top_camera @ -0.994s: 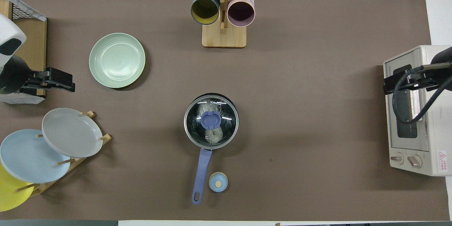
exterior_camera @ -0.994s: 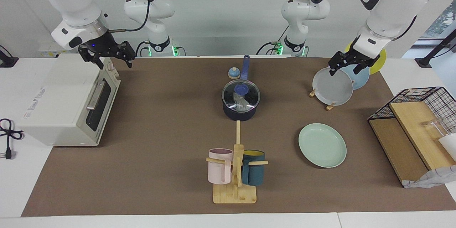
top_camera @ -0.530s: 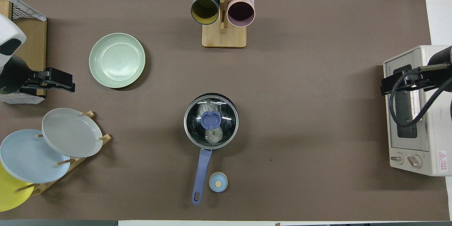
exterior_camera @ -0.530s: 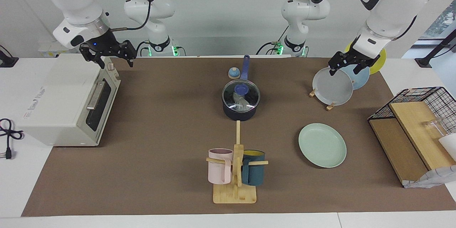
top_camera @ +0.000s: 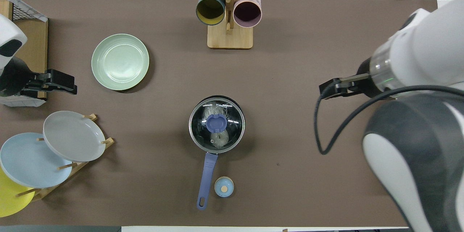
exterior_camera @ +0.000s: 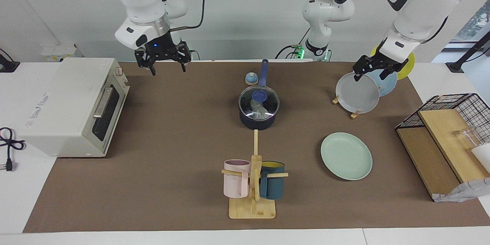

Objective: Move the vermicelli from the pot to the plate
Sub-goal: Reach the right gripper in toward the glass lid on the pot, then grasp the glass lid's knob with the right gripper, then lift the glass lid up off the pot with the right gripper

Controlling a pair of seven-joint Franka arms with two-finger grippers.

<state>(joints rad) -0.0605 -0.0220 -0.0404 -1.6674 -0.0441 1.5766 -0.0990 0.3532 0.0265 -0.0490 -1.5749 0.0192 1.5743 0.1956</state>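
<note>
I will reach for the clear glass lid with my right gripper and grab it by its blue knob (top_camera: 216,123) to uncover the vermicelli in the pot (top_camera: 219,139).
The dark navy pot (exterior_camera: 257,122) stands mid-table with its blue handle (top_camera: 206,177) toward the robots. A clear glass lid (top_camera: 216,124) with a blue knob covers it. The vermicelli (top_camera: 219,139) shows through the lid as whitish clumps inside the pot. The mint-green plate (exterior_camera: 346,155) lies bare, farther from the robots than the pot, toward the left arm's end; it also shows in the overhead view (top_camera: 120,61). My right gripper (exterior_camera: 167,69) is open and empty, in the air over the mat between the toaster oven and the pot. My left gripper (exterior_camera: 373,73) is open and empty over the plate rack.
A toaster oven (exterior_camera: 65,107) stands at the right arm's end. A wooden mug rack (exterior_camera: 252,180) with two mugs stands farther out than the pot. A rack holds grey (exterior_camera: 358,93), light blue and yellow plates. A small blue dome (exterior_camera: 250,79) sits beside the pot handle. A wire basket (exterior_camera: 448,138) stands at the left arm's end.
My right gripper has swung from above the toaster oven toward the middle of the table. The left arm has not moved. The pot, lid and plate are where they were.
</note>
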